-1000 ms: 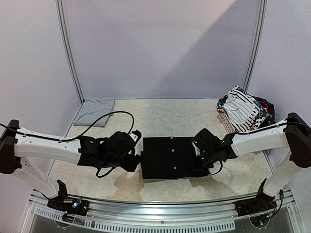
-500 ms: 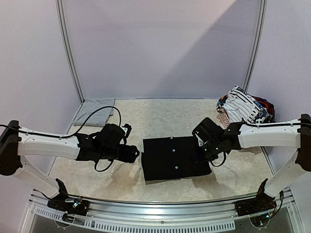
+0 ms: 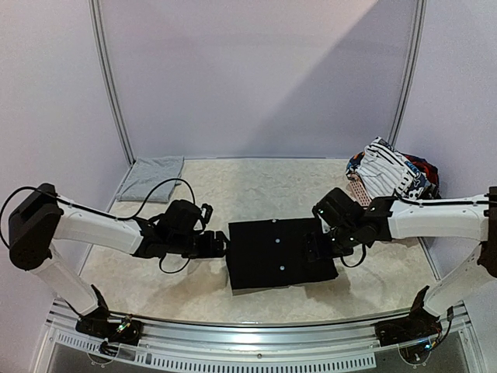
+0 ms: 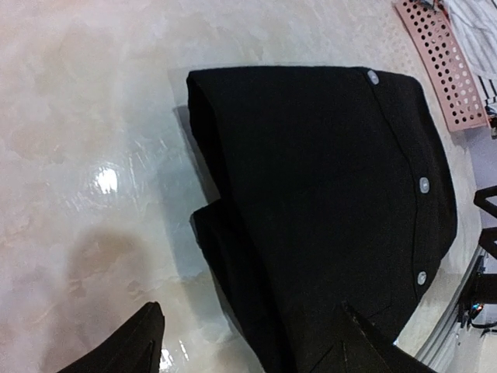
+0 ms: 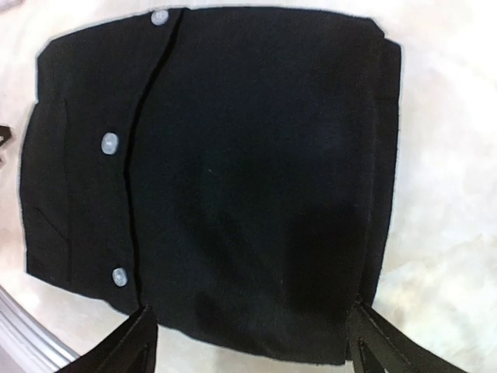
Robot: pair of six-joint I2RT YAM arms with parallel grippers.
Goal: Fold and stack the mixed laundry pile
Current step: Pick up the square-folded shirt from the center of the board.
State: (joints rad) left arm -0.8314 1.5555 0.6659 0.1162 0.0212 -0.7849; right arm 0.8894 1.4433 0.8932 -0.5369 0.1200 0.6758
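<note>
The black garment should be stacked folded on the grey garment, so the robot's left gripper should next grab the folded black garment's side edge (image 3: 231, 253) (image 4: 255, 330) with its layers together.
A black garment (image 3: 281, 253) with three pale buttons lies folded into a rectangle in the middle of the table. My left gripper (image 3: 220, 245) is at its left edge, open. In the left wrist view the black garment (image 4: 326, 179) lies ahead of the left gripper (image 4: 248, 346), with one finger over bare table and the other over the cloth. My right gripper (image 3: 313, 247) is at the garment's right edge, open. Its fingers straddle the near edge of the black garment (image 5: 233, 155) around the right gripper (image 5: 252, 342) without pinching it. The mixed laundry pile (image 3: 394, 175), topped by a white black-striped piece, sits at the back right.
The pile rests in a pink perforated basket (image 3: 358, 194), whose corner (image 4: 439, 62) also shows in the left wrist view. A light grey folded garment (image 3: 151, 177) lies at the back left corner. White walls and metal rails enclose the table.
My right gripper has opened and let go of the black garment's right side, still over that edge. The left gripper moved down and slightly sideways, staying by the left edge.
</note>
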